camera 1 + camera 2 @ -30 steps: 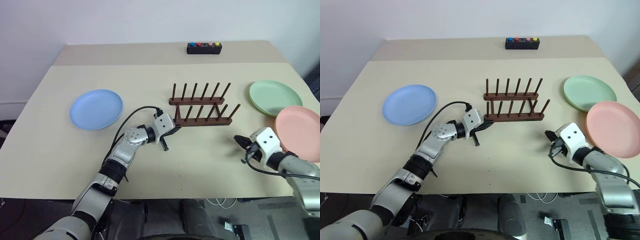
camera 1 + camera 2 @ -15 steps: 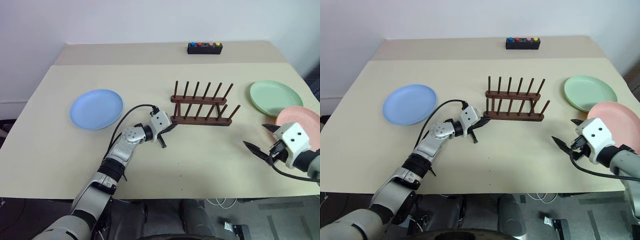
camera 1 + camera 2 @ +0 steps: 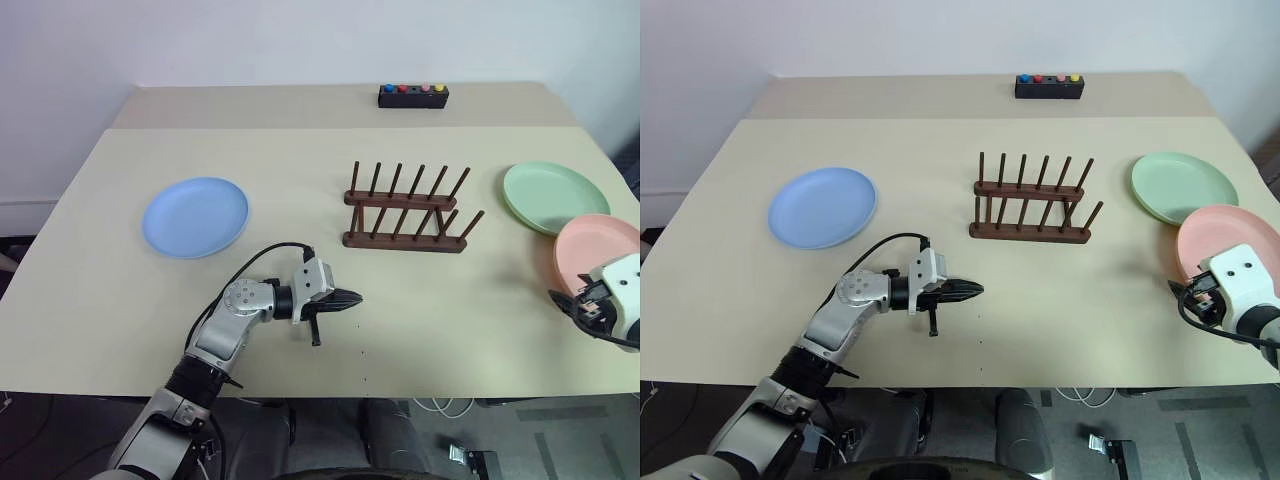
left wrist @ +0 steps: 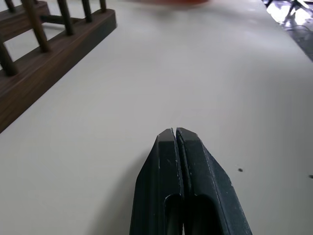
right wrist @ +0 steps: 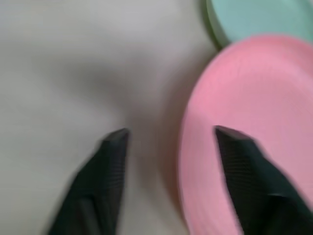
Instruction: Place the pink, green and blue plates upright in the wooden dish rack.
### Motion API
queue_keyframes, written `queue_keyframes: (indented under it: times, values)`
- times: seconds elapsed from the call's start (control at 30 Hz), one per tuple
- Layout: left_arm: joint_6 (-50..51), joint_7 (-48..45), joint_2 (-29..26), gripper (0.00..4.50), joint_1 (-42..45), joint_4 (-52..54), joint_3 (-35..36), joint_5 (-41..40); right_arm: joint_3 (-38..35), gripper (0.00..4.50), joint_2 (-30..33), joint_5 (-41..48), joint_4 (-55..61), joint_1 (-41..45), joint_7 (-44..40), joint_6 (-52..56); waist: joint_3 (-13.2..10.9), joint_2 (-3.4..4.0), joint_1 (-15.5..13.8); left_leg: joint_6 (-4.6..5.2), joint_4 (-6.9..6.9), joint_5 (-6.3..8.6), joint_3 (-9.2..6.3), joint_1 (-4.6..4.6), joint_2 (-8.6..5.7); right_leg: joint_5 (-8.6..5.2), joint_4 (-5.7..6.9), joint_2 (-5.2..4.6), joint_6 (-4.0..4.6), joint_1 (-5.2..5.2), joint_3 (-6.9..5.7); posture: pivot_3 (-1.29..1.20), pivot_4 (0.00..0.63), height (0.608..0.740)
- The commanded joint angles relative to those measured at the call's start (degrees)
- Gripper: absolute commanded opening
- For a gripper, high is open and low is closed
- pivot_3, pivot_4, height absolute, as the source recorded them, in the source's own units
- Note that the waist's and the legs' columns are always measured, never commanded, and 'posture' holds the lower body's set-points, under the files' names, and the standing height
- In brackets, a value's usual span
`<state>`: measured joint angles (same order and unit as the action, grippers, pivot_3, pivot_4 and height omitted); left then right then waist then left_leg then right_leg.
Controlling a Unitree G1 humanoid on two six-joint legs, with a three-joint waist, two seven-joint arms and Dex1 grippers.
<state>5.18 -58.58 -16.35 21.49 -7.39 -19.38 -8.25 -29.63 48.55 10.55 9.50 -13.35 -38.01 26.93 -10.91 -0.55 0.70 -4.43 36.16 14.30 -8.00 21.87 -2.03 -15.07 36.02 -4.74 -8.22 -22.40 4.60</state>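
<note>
My right gripper grabs the pink plate by its rim (image 3: pixel 560 252) next, so that the plate then stands upright in the wooden dish rack (image 3: pixel 405 216).
The wooden dish rack (image 3: pixel 405 216) stands empty at the middle of the table, and its near rail (image 4: pixel 54 63) also shows in the left wrist view. The blue plate (image 3: pixel 195 217) lies flat at the left. The green plate (image 3: pixel 553 196) lies flat at the right, with the pink plate (image 3: pixel 596 250) overlapping its near edge. My left gripper (image 3: pixel 355 298) is shut on nothing, pointing right, low over the table in front of the rack. My right gripper (image 5: pixel 171 137) is open at the pink plate's (image 5: pixel 254 127) near left rim, one fingertip (image 5: pixel 230 139) over the plate and the other over the table.
A small black box with coloured buttons (image 3: pixel 412 95) sits at the far edge of the beige table (image 3: pixel 450 310). The table's right edge runs close past the green and pink plates.
My left gripper has drawn back from the rack's left end toward the table's front. My right gripper has swung right to the pink plate's rim and has gone from shut to open.
</note>
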Motion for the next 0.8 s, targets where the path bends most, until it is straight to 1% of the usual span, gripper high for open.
queue_keyframes:
  times: [0.03, 0.07, 0.27, 0.43, 0.57, 0.6, 0.67, 0.77, 0.8]
  values:
    - [0.6, 0.0, 0.1, 0.0, 0.7, 2.2, 0.4, -0.9, 0.3, 0.56, -0.1, -1.6, -0.8, 0.3, 1.7, -0.2, 0.0, 0.0, 0.0, 0.0, -0.01, 0.0, 0.0, 0.02, 0.0, 0.0, 0.0, 0.0, 0.0, -0.02, 0.0, 0.0, 0.15, 0.74]
    - [0.6, 0.2, 0.2, 0.0, 0.8, 2.2, 0.4, -0.8, 0.5, 0.06, -0.1, -1.9, -0.9, 0.3, 1.9, -0.3, 0.0, 0.0, 0.0, 0.0, -0.01, 0.0, 0.0, 0.02, 0.0, 0.0, 0.0, 0.0, 0.0, -0.02, 0.0, 0.0, 0.15, 0.74]
    - [0.4, 0.4, 0.4, 0.0, 0.5, 2.2, 0.2, -0.5, 0.0, 0.06, 0.1, -2.2, 1.2, -0.7, 2.0, -0.6, 0.0, 0.0, 0.1, 0.0, -0.01, 0.0, 0.0, 0.09, 0.0, 0.0, 0.0, 0.0, -0.02, -0.1, 0.0, 0.0, 0.15, 0.74]
    - [0.0, 0.3, 0.7, 0.0, 0.6, 1.7, -0.1, -0.4, -1.3, 0.06, 0.9, -2.7, 4.7, -2.8, 0.8, -1.7, 0.0, 0.0, 0.0, 0.0, 0.0, 0.0, 0.0, 0.15, 0.0, 0.01, 0.0, 0.0, -0.03, -0.14, -0.01, 0.0, 0.15, 0.74]
    - [-0.3, 0.4, 1.2, 0.0, 0.9, 1.2, -0.3, -0.1, -2.6, 0.06, 0.8, -1.1, 7.3, -4.1, -1.4, -1.6, 0.0, 0.0, 0.1, 0.0, 0.0, 0.0, 0.0, 0.17, 0.0, 0.06, 0.0, 0.0, -0.12, -0.17, -0.01, 0.0, 0.15, 0.74]
    - [-0.5, 0.3, 1.4, 0.0, 1.0, 1.0, -0.3, -0.1, -3.2, 0.3, 0.8, -0.5, 7.9, -4.2, -2.0, -0.9, 0.0, 0.0, 0.1, 0.0, 0.0, 0.0, 0.0, 0.17, 0.0, 0.06, 0.0, 0.0, -0.13, -0.17, -0.01, 0.0, 0.15, 0.74]
    - [-0.8, 0.3, 1.6, 0.0, 1.1, 0.7, -0.5, 0.0, -3.8, 0.94, 0.8, 0.1, 8.8, -4.6, -2.9, -0.7, 0.0, 0.0, 0.0, 0.0, 0.01, 0.0, 0.0, 0.18, 0.0, 0.06, 0.0, 0.0, -0.13, -0.17, -0.01, 0.0, 0.15, 0.74]
    - [-1.0, 0.2, 1.9, 0.0, 1.0, 0.4, -0.6, 0.2, -3.7, 2.3, 0.9, -0.8, 9.8, -6.3, -3.9, -1.8, 0.0, -0.01, 0.0, 0.0, 0.01, 0.0, -0.01, 0.19, 0.0, 0.07, -0.01, 0.0, -0.14, -0.17, -0.01, 0.0, 0.15, 0.74]
    - [-1.1, 0.2, 1.9, 0.0, 1.0, 0.3, -0.7, 0.2, -3.5, 2.88, 1.0, -1.4, 9.9, -6.7, -3.8, -2.2, 0.0, -0.01, 0.0, 0.0, 0.0, 0.0, -0.01, 0.19, 0.0, 0.08, -0.01, 0.0, -0.15, -0.17, -0.01, 0.0, 0.15, 0.74]
